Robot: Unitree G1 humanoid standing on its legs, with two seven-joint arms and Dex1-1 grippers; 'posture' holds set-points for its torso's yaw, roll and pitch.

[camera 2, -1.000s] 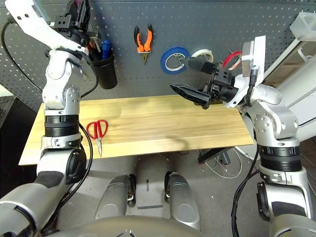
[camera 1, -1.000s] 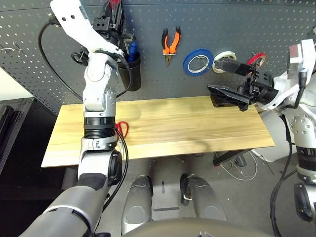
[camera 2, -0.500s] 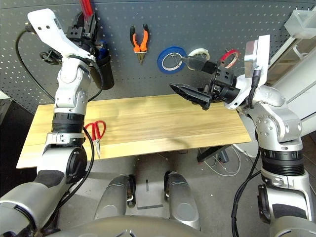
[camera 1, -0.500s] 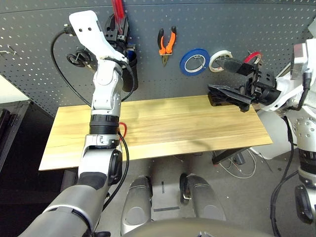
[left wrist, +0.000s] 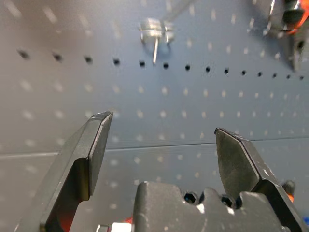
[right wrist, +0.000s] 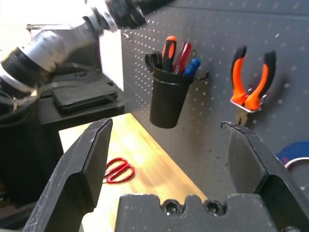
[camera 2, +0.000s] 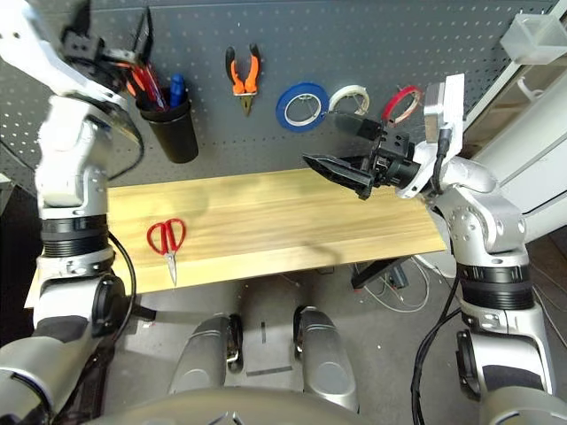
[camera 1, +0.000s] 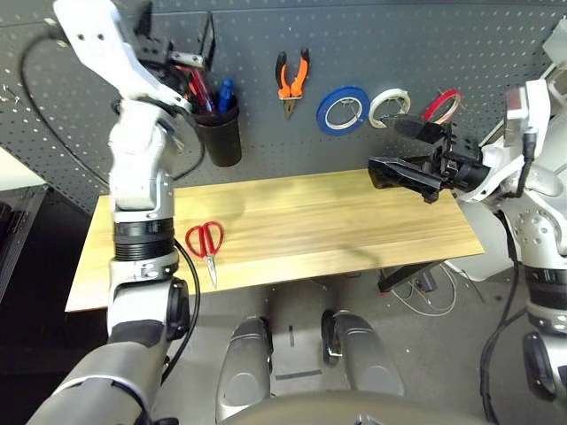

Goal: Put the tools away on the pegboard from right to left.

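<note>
I should grab the scissors by a red handle loop (camera 1: 194, 239) with my left gripper next, because their pointed blades lie bare on the tabletop.
The red-handled screwdriver (camera 1: 202, 88) stands in the black cup (camera 1: 220, 137) on the pegboard (camera 1: 399, 44), among other handles. My left gripper (left wrist: 161, 123) is open and empty just above and left of the cup, facing the board. Orange-and-black pliers (camera 1: 292, 75) hang on a hook, and the thin red tape ring (camera 1: 441, 104) hangs at the far right. Red-handled scissors (camera 1: 205, 243) lie flat on the left part of the wooden table (camera 1: 354, 230). Over the table's right end my right gripper (camera 1: 383, 144) is open, with nothing between its fingers.
A blue tape roll (camera 1: 344, 109) and a white tape roll (camera 1: 390, 104) hang between the pliers and the red ring. A bare metal hook (left wrist: 154, 36) sticks out of the board in front of my left gripper. Cables trail on the floor under the table's right end.
My left gripper let go of the red-handled screwdriver, which now stands in the cup, and drew back up and left, open. The right arm has barely moved. The camera shifted slightly.
</note>
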